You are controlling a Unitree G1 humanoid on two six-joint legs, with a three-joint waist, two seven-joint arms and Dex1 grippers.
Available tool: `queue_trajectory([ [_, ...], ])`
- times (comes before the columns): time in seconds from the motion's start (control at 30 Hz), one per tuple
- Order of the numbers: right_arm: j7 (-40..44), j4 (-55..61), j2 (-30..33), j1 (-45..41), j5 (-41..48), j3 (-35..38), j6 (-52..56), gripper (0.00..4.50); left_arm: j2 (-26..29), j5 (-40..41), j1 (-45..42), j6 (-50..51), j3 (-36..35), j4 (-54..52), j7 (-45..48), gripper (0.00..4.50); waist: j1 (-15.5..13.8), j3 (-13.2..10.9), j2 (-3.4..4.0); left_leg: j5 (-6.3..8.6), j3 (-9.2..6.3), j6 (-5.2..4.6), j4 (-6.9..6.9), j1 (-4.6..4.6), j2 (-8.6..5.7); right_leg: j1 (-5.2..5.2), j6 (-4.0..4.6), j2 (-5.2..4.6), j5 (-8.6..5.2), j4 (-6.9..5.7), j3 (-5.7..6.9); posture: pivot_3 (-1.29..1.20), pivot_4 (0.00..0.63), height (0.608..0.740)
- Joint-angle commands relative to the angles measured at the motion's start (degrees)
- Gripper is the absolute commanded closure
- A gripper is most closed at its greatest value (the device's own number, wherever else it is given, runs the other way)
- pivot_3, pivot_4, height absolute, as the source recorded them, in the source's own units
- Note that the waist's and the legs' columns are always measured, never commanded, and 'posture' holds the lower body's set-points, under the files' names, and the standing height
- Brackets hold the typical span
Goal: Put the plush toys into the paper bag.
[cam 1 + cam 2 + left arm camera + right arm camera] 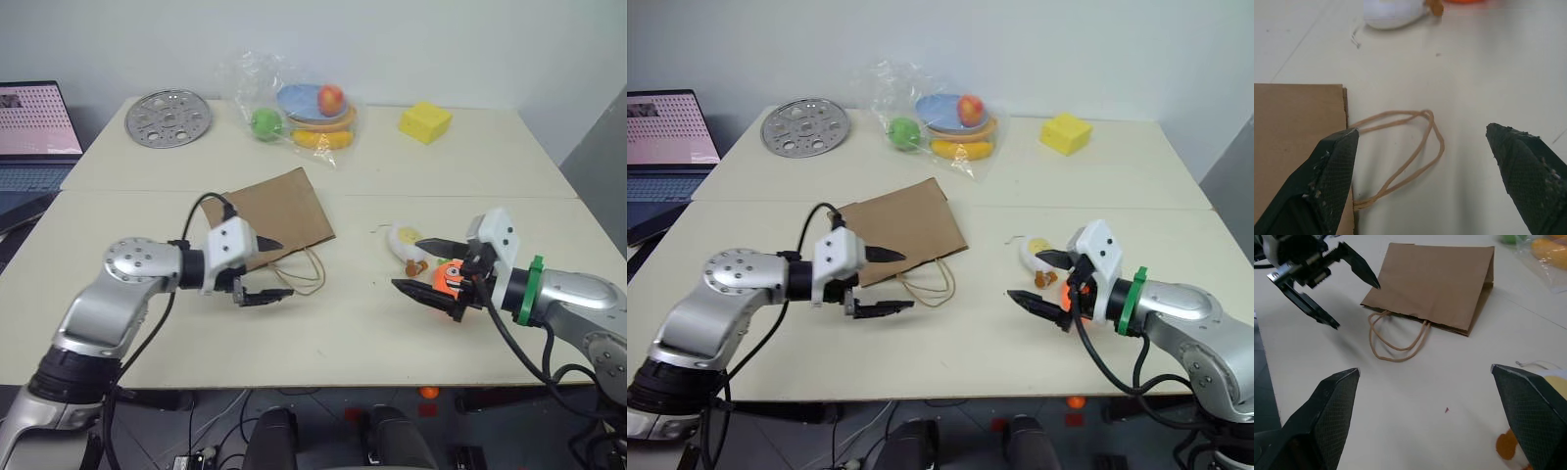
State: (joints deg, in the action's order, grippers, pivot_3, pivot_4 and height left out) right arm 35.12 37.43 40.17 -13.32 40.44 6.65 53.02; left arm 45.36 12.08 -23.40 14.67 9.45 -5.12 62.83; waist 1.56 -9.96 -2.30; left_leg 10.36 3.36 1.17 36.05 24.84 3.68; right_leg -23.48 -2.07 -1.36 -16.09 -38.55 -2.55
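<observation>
The bag lies flat and only its handles trail free, so my left gripper needs to grab the paper bag [279, 211] by its upper loop handle [320, 268] next.
The brown paper bag [279, 211] lies flat on the table, and its tan loop handles [309, 269] trail toward me. My left gripper [282, 268] hovers open just beside the bag's mouth, fingers either side of the handles [1400, 156], holding nothing. To the right lie the plush toys: a white egg-shaped one [404, 240] and an orange carrot [449, 277]. My right gripper [409, 264] stands open directly in front of them, pointing left toward the bag [1440, 279], with nothing between its fingers. The carrot is partly hidden behind that hand.
At the back of the table are a round perforated metal disc [168, 119], a clear plastic bag of fruit on plates [304, 113] and a yellow sponge block [424, 122]. A laptop [34, 127] sits off the left edge.
</observation>
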Motion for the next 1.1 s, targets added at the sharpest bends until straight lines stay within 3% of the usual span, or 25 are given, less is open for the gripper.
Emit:
queue_trajectory([
  [0.03,-1.98,1.49,-0.51,0.08,-1.05,0.36,-1.78,0.0,-2.88,-4.86,-2.68,-6.12,2.13,4.32,-2.44,0.05,-0.1,0.0,-0.01,0.0,0.01,0.0,0.01,0.03,-0.01,0.0,-0.01,-0.03,0.01,0.0,0.0,0.0,0.15,0.74],
  [0.17,-4.08,1.66,-1.92,0.12,-0.61,0.9,-1.28,0.0,-7.43,-7.57,-6.2,-8.21,2.73,10.69,-5.57,0.05,-0.17,-0.01,-0.02,0.0,0.03,0.0,0.01,0.1,-0.04,-0.01,-0.17,-0.02,0.09,0.05,0.04,0.0,0.15,0.74],
  [0.33,-6.84,2.12,-3.42,-0.01,0.36,2.47,-0.98,0.0,-8.99,-10.66,-8.86,-10.4,3.22,16.17,-6.82,0.05,0.01,-0.01,-0.01,0.01,-0.01,0.0,-0.05,0.07,-0.01,-0.04,-0.37,0.14,0.2,0.02,0.09,0.0,0.15,0.74],
  [0.43,-8.26,2.3,-4.28,-0.26,0.7,3.03,-0.67,0.0,-9.71,-11.17,-10.25,-11.48,3.1,19.41,-6.5,0.58,0.04,-0.01,-0.01,0.0,-0.06,0.0,-0.05,0.06,0.04,-0.06,-0.37,0.21,0.19,-0.07,0.13,0.0,0.15,0.74],
  [0.67,-8.69,2.22,-3.94,0.72,1.08,3.22,-1.17,0.0,-10.47,-10.51,-12.13,-11.85,2.47,21.3,-5.21,2.79,0.01,-0.01,-0.02,0.0,-0.02,0.0,-0.02,0.07,0.0,-0.05,-0.37,0.17,0.2,-0.06,0.07,0.0,0.15,0.74],
  [0.83,-8.73,1.64,-3.79,0.92,-0.04,2.26,-2.13,0.0,-11.8,-2.46,-14.93,-4.27,-1.89,19.86,-2.06,4.33,0.01,-0.01,-0.02,0.0,-0.04,-0.01,-0.02,0.06,0.01,-0.05,-0.37,0.17,0.2,-0.08,0.1,0.0,0.15,0.74],
  [1.1,-11.33,-2.02,-7.61,-3.79,-5.64,-5.26,-4.8,0.0,-10.0,6.6,-22.36,5.87,-8.69,19.1,1.9,4.48,0.42,0.0,-0.01,0.0,-0.03,-0.01,-0.01,0.02,0.0,-0.04,-0.39,0.22,0.19,-0.13,0.07,0.0,0.15,0.74],
])
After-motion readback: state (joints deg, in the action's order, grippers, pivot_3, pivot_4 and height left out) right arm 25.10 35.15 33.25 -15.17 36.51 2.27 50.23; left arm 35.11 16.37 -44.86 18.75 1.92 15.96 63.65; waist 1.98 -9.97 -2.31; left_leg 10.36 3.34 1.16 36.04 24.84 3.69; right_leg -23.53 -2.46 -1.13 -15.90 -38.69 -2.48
